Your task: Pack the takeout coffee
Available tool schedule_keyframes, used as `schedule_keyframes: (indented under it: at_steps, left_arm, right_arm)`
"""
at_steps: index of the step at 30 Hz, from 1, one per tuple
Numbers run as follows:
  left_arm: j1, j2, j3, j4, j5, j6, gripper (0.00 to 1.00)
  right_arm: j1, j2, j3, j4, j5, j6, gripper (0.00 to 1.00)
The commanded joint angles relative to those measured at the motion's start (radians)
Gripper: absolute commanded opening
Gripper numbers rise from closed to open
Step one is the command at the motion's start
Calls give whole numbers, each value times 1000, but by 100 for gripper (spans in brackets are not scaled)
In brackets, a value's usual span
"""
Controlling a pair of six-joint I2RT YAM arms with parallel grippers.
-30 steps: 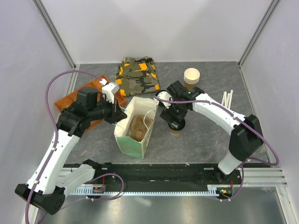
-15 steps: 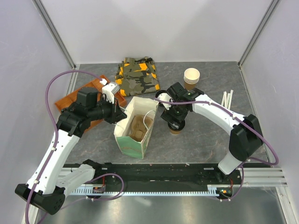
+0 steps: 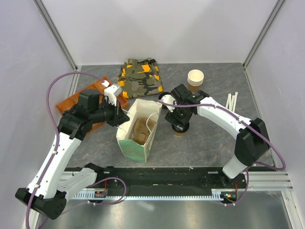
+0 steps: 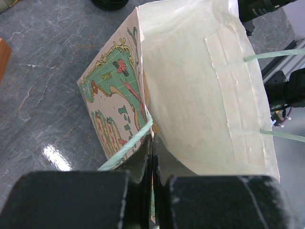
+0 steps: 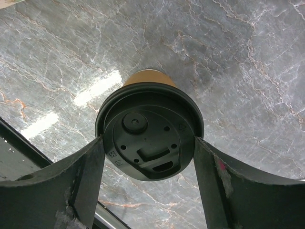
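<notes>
I would bring the brown paper cup up with my right gripper if I lifted it now, because both its fingers are holding the black lid (image 5: 148, 125) from opposite sides.
The takeout coffee (image 3: 179, 133), a brown paper cup with a black lid (image 5: 148, 125), stands upright on the grey table just right of the printed paper bag (image 3: 136, 145). My right gripper (image 3: 178, 125) hangs straight over it. In the right wrist view its two fingers (image 5: 90, 167) press against opposite sides of the lid, so the right gripper (image 5: 148, 143) is shut on the cup. My left gripper (image 3: 119, 117) is shut on the left rim of the bag (image 4: 200, 86), beside a green cord handle, and the left gripper (image 4: 152, 143) keeps the bag's mouth open.
A stack of lidless cream-rimmed cups (image 3: 195, 79) stands at the back right. A camouflage cloth (image 3: 140, 76) lies at the back, an orange tray (image 3: 71, 101) at the left, white sticks (image 3: 232, 101) at the right. Something brown (image 3: 140, 131) lies inside the bag.
The right gripper's fingers have closed in from wide open onto the coffee's lid. The left arm and the bag have not moved.
</notes>
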Motion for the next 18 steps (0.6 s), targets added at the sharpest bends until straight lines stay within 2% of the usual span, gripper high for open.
schedule_keyframes:
  at_steps: [1,5,12,18]
  left_arm:
    - [-4,-7,3,32,16,42,2]
    - [-4,-7,3,32,19,44,2]
    - [-13,-18,8,32,36,56,2]
    - [-28,-12,-9,36,38,60,2]
  right_arm:
    - [5,-46,-11,3,25,-7,75]
    - [5,-53,12,-6,22,-5,73]
    - [-8,-74,216,-100,-15,36,72]
    - [-28,-97,297,-164,-5,29,72]
